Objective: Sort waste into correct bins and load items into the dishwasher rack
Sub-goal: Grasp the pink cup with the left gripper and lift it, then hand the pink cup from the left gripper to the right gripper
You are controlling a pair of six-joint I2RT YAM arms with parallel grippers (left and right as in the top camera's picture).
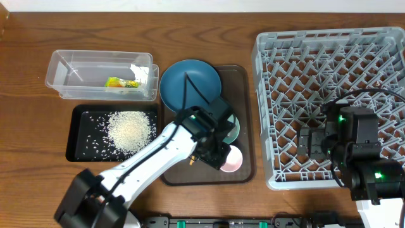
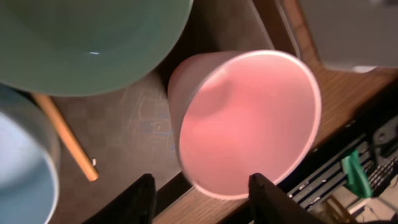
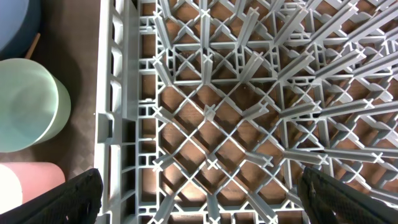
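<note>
The left gripper pinches the small pink cup by its rim point(image 1: 224, 167) point(image 2: 201, 188) next, leaving the cup's base end free to hand over for rack loading.
My left gripper point(image 1: 218, 155) point(image 2: 200, 196) is open over the brown serving tray point(image 1: 243, 120), its fingers either side of the rim of the small pink cup point(image 1: 231, 158) point(image 2: 249, 118), which stands upright. The mint-green bowl point(image 2: 93, 37) point(image 3: 28, 102) and white-blue bowl point(image 2: 22, 162) are beside it, with the wooden stick point(image 2: 65, 137) between them. The dark-blue plate point(image 1: 186, 79) lies at the tray's far end. My right gripper point(image 1: 313, 142) point(image 3: 199, 199) is open and empty over the grey dishwasher rack point(image 1: 329, 57) point(image 3: 249, 93). The yellow-green wrapper point(image 1: 120, 82) and white napkin point(image 1: 140, 71) lie in the clear tub point(image 1: 69, 69). Rice point(image 1: 130, 130) lies in the black tray point(image 1: 79, 145).
The pink cup point(image 3: 28, 180) also shows in the right wrist view, left of the rack wall. The table's front edge point(image 2: 224, 208) is close below the left fingers.
</note>
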